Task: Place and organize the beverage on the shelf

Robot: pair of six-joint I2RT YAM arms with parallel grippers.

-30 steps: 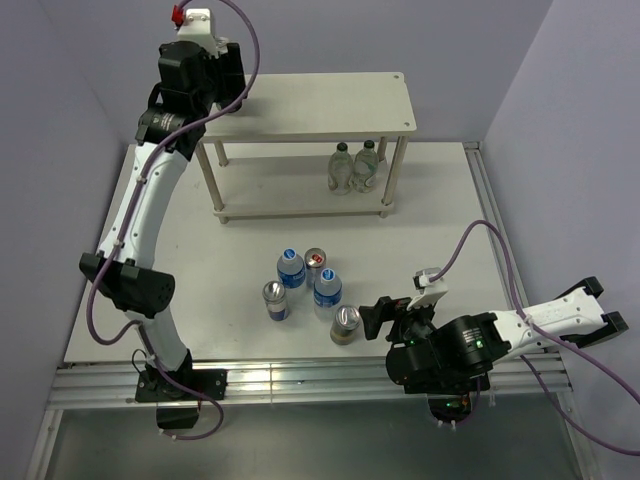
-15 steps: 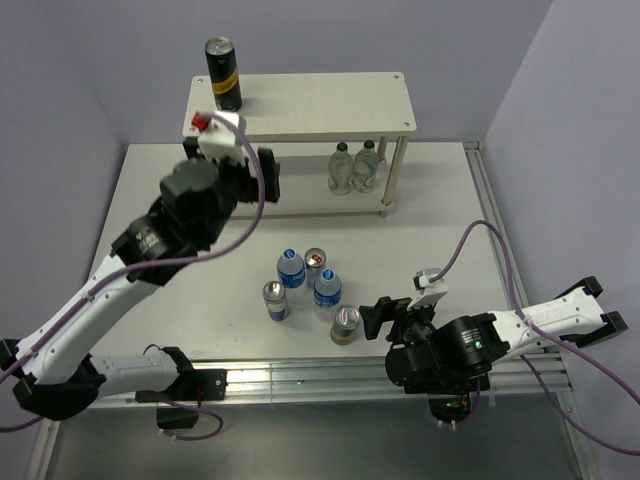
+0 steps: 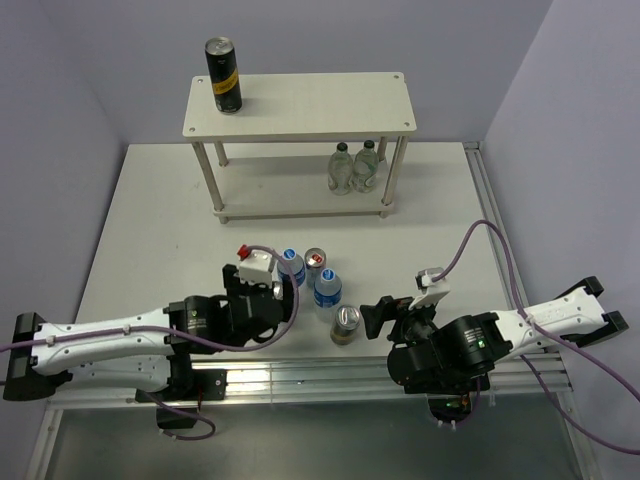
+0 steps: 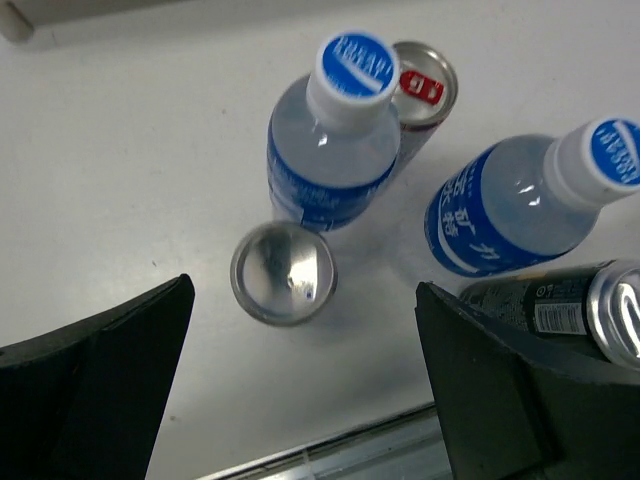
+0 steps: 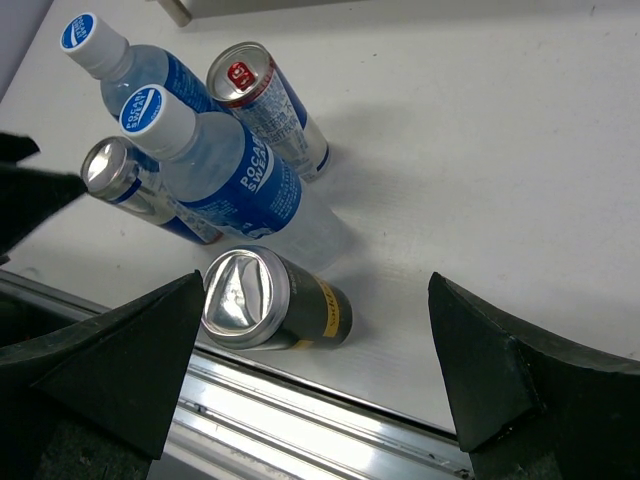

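Observation:
I should next pick up the slim silver-topped can by its sides with my left gripper, so that the can's bottom end stays free to rest on a shelf board.
The cream shelf (image 3: 300, 105) stands at the back. One black-and-gold can (image 3: 223, 75) stands on its top board at the left end. The other black-and-gold can (image 3: 346, 323) (image 5: 265, 300) stands near the table's front edge. Beside it are two blue-label water bottles (image 3: 290, 265) (image 3: 327, 288) and a slim can with a red tab (image 3: 316, 260). My left gripper (image 3: 276, 296) (image 4: 305, 400) is open and hovers over a slim silver-topped can (image 4: 283, 272). My right gripper (image 3: 385, 315) (image 5: 320, 370) is open and empty, just right of the black-and-gold can.
Two clear bottles (image 3: 341, 167) (image 3: 367, 165) stand on the shelf's lower board at the right. A metal rail (image 3: 300, 375) runs along the table's front edge, close in front of the drinks. Purple walls close in the back and both sides.
My left arm has drawn back from the shelf's top left corner, leaving a black-and-gold can there, and come down over the drinks on the table. The right arm has not moved.

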